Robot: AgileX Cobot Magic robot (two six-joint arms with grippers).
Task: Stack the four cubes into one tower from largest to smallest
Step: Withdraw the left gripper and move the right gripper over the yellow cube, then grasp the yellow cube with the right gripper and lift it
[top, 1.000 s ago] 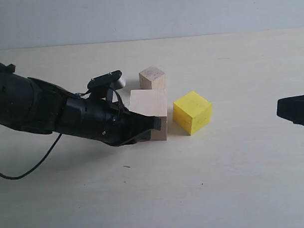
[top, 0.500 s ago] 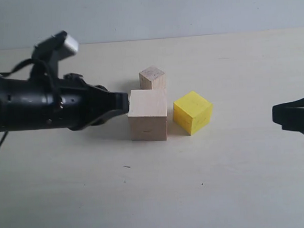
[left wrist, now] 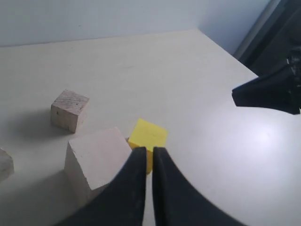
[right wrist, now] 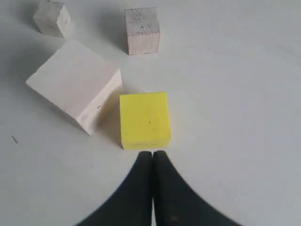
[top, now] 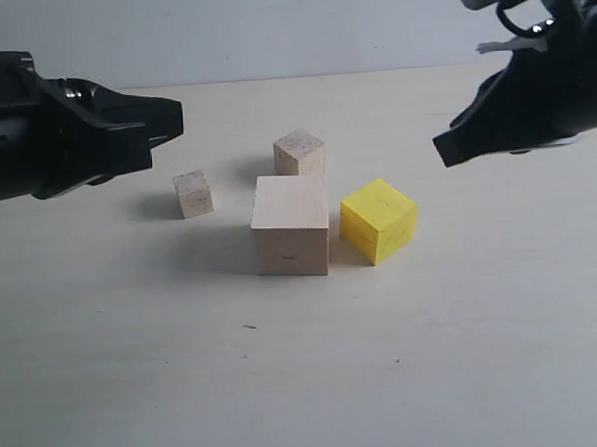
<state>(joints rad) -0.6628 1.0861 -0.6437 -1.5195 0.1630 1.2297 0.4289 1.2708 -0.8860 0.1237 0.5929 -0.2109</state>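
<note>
I will next pick up the yellow cube by its opposite sides with my right gripper, to stack the yellow cube (top: 378,219) on the large pale wood cube.
The large pale wood cube (top: 291,224) (left wrist: 96,160) (right wrist: 75,96) rests on the table with the yellow cube (top: 378,219) (left wrist: 147,136) (right wrist: 144,119) just to its right, slightly apart. One small pale cube (top: 299,152) (left wrist: 69,110) (right wrist: 142,30) stands behind the large one. The other small cube (top: 193,193) (right wrist: 52,18) sits to its left. My left gripper (top: 173,118) (left wrist: 149,151) hovers raised at the left, slightly open and empty. My right gripper (top: 445,150) (right wrist: 152,154) hangs raised at the right, shut and empty, its tips just short of the yellow cube in the right wrist view.
All cubes stand apart on a pale tabletop (top: 313,370) with a grey wall behind. The right arm's dark body (left wrist: 268,92) shows in the left wrist view.
The left arm has pulled back left and up from the large cube, uncovering the small cube at its left. The right arm has moved inward.
</note>
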